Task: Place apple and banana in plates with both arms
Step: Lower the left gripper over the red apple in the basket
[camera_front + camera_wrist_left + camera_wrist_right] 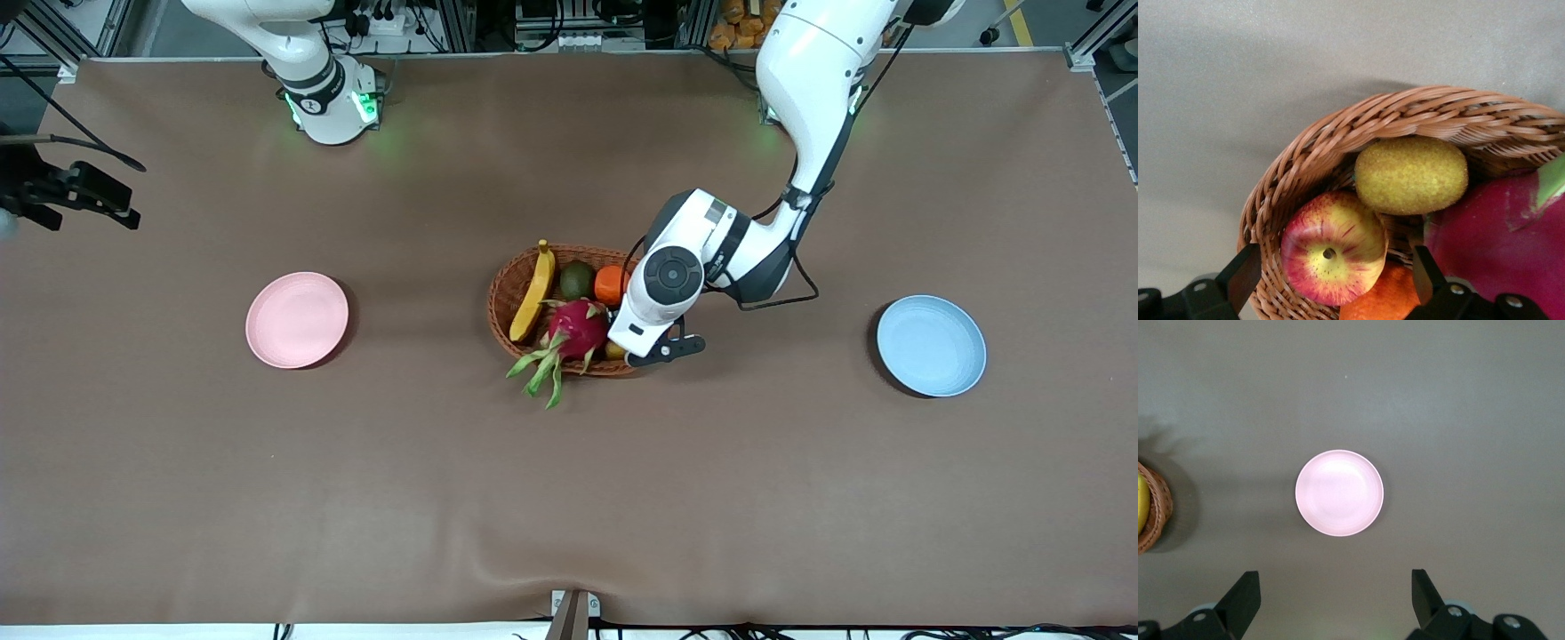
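I should plate the apple next, with my left gripper grabbing its rounded sides around the stem [1331, 247].
The apple [1331, 257], red with a yellow patch round its stem, lies in the wicker basket [1338, 133] against its wall. My left gripper [1333, 277] is low over it, open, with one finger on each side of the apple and not closed on it. In the front view the left hand [662, 348] covers the apple. The banana [534, 293] lies in the basket at the end toward the right arm. My right gripper [1331, 607] hangs open and empty high over the pink plate [1339, 493]. The pink plate [297, 319] and the blue plate [931, 345] hold nothing.
The basket [498, 302] stands mid-table between the two plates. It also holds a yellow-green kiwi [1411, 175], an orange [1385, 300], a dragon fruit [576, 329] and a dark green fruit [577, 281]. Brown cloth covers the table.
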Available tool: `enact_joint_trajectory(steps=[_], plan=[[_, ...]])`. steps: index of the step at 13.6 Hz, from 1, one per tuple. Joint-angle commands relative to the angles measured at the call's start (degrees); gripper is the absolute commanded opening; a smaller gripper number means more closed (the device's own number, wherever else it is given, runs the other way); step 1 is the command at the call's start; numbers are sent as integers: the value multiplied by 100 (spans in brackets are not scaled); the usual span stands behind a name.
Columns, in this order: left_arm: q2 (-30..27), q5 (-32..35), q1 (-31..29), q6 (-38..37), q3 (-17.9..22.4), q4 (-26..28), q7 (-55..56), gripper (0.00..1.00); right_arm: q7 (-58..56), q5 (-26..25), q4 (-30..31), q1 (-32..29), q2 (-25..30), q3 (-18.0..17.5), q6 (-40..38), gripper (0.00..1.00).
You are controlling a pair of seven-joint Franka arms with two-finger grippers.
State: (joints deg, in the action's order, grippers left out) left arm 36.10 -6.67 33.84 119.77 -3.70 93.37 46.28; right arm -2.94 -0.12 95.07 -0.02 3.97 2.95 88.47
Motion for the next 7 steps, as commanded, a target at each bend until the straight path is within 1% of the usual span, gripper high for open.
enact_joint_trajectory(steps=[1, 7], plan=[[-7, -80, 27, 108, 10, 94, 101, 100, -58, -59, -138, -68, -107, -32, -128, 100], [116, -80, 44, 213, 1, 59, 101, 100, -58, -59, -138, -94, -177, -32, -128, 100]])
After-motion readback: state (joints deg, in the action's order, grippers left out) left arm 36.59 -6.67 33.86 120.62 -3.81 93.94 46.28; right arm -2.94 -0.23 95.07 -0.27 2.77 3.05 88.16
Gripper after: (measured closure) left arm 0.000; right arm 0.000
